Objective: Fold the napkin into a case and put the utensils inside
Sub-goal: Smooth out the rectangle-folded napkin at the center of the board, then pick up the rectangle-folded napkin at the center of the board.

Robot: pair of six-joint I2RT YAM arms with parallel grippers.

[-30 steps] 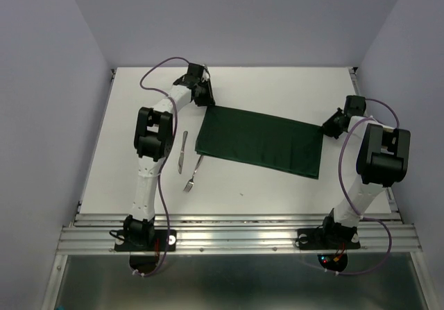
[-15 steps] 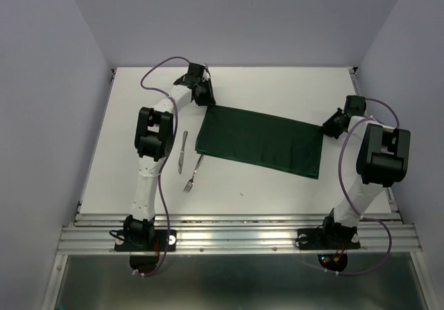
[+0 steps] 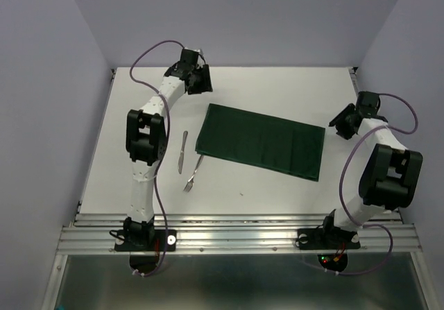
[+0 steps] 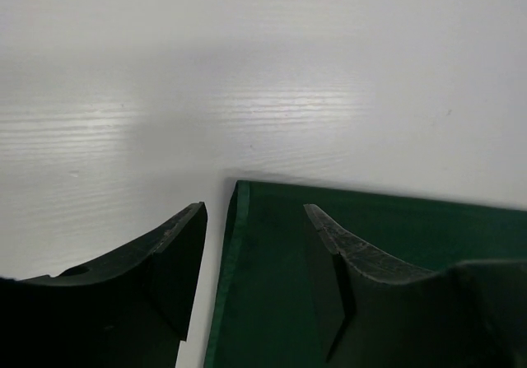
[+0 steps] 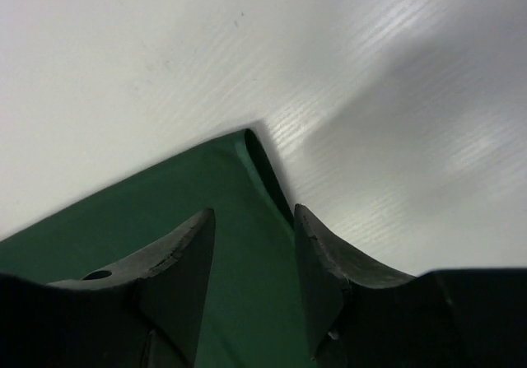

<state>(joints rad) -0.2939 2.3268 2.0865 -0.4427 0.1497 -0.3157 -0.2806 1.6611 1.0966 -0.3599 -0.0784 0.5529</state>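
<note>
The napkin needs to be folded across toward its opposite short edge. My left gripper should pinch the napkin's short edge nearest the utensils for that.
The dark green napkin (image 3: 260,141) lies flat on the white table (image 3: 277,88) as a broad slanted rectangle, not a narrow case. My left gripper (image 3: 201,82) hovers open just beyond the napkin's far left corner (image 4: 240,188), with cloth showing below between its fingers (image 4: 177,244). Open too, my right gripper (image 3: 345,123) stands off the far right corner (image 5: 247,137), fingers (image 5: 317,253) astride the cloth's edge and nothing held. Left of the cloth lie the utensils, a knife (image 3: 183,150) and a fork (image 3: 192,173).
Grey walls enclose the table on the left, back and right. A metal rail (image 3: 236,237) carrying both arm bases runs along the near edge. Bare tabletop shows behind the napkin and in front of it.
Both grippers opened and drew back from the napkin's far corners, the left one up and away, the right one outward. The napkin now lies free and flat. The cutlery has not moved.
</note>
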